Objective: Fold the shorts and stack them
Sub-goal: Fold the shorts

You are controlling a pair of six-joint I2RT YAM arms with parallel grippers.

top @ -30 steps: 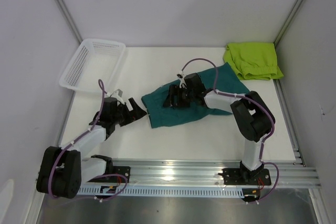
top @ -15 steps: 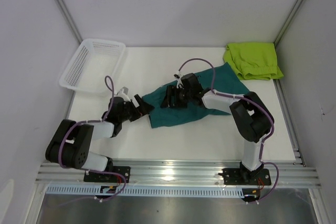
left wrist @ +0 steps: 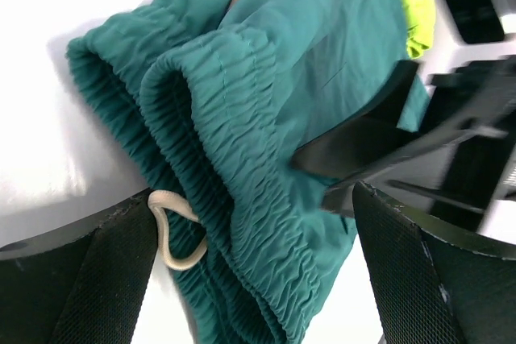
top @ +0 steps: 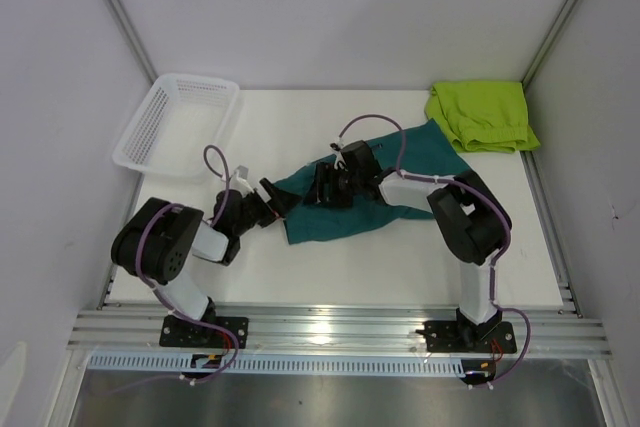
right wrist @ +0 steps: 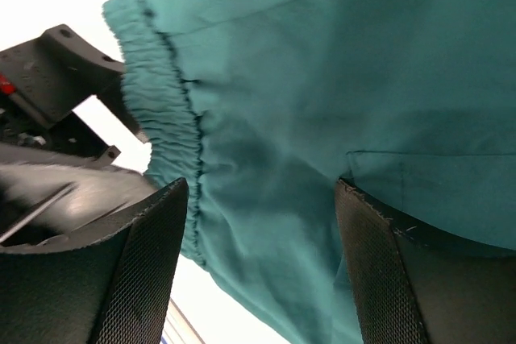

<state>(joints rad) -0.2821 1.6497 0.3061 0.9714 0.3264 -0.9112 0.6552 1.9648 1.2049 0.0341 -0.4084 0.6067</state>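
My left gripper closes on the gathered waistband now. In the left wrist view the fingers reach down either side, one level with the white drawstring loop [left wrist: 173, 235].
The dark teal shorts [top: 375, 187] lie spread on the white table [top: 400, 267], waistband toward the left. My left gripper [top: 282, 201] is open at the waistband's left end; in the left wrist view the gathered waistband [left wrist: 242, 191] and a white drawstring loop [left wrist: 173, 235] sit between its fingers [left wrist: 97, 279]. My right gripper [top: 322, 187] is open and low over the teal fabric [right wrist: 322, 78] just behind the waistband, with cloth between its fingers [right wrist: 137, 271]. The lime green shorts [top: 482, 115] lie folded at the back right corner.
A white mesh basket [top: 178, 123] stands at the back left of the table. A metal rail [top: 330, 332] runs along the near edge. Grey walls close in both sides.
My left arm has folded back and swung its gripper right to the waistband's end. My right gripper has slid a little left over the teal shorts.
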